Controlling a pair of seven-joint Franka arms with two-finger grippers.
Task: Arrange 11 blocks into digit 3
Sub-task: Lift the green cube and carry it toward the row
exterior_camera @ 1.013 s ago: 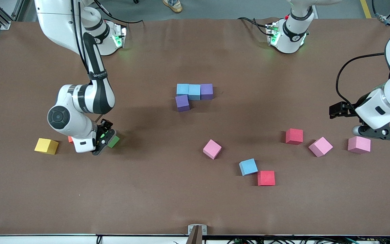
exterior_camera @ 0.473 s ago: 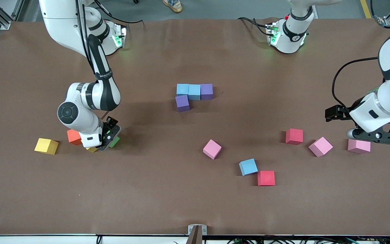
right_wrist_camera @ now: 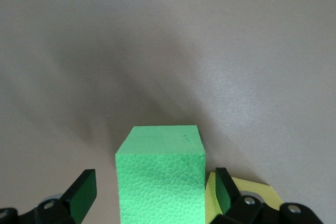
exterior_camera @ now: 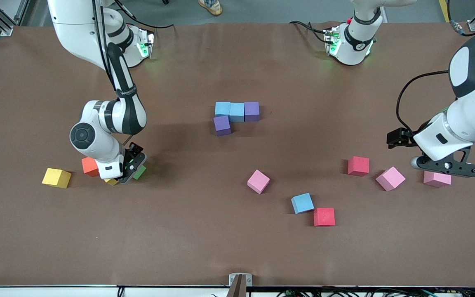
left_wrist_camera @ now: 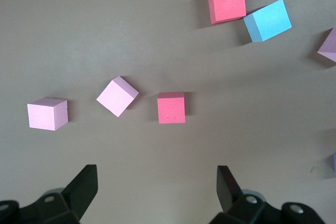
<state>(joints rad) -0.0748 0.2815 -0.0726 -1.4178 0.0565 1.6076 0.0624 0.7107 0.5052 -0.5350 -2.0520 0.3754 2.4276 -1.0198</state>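
My fingertips are on either side of the green block and closing now would catch it, so it is time for my right gripper to close on it.
My right gripper [exterior_camera: 132,167] is low at the right arm's end of the table. It is open, with a finger on each side of the green block [right_wrist_camera: 160,174] [exterior_camera: 139,172] and a gap on both sides. A small yellow block [right_wrist_camera: 247,190] lies against the green one. An orange block [exterior_camera: 90,166] and another yellow block [exterior_camera: 56,177] sit beside them. Two light blue blocks [exterior_camera: 229,110] and two purple ones [exterior_camera: 222,125] touch mid-table. My left gripper [left_wrist_camera: 156,182] [exterior_camera: 443,166] hangs open and empty over the table near a red block [left_wrist_camera: 171,107].
A bright pink block [exterior_camera: 258,181], a light blue block [exterior_camera: 302,203] and a second red block [exterior_camera: 324,216] lie nearer the front camera. Two pale pink cubes [exterior_camera: 390,178] [exterior_camera: 437,178] sit at the left arm's end, the outer one partly under the left hand.
The right hand shifted toward the table's middle, uncovering the orange block, and settled around the green block. The left arm drifted toward the middle, over the outer pale pink cube.
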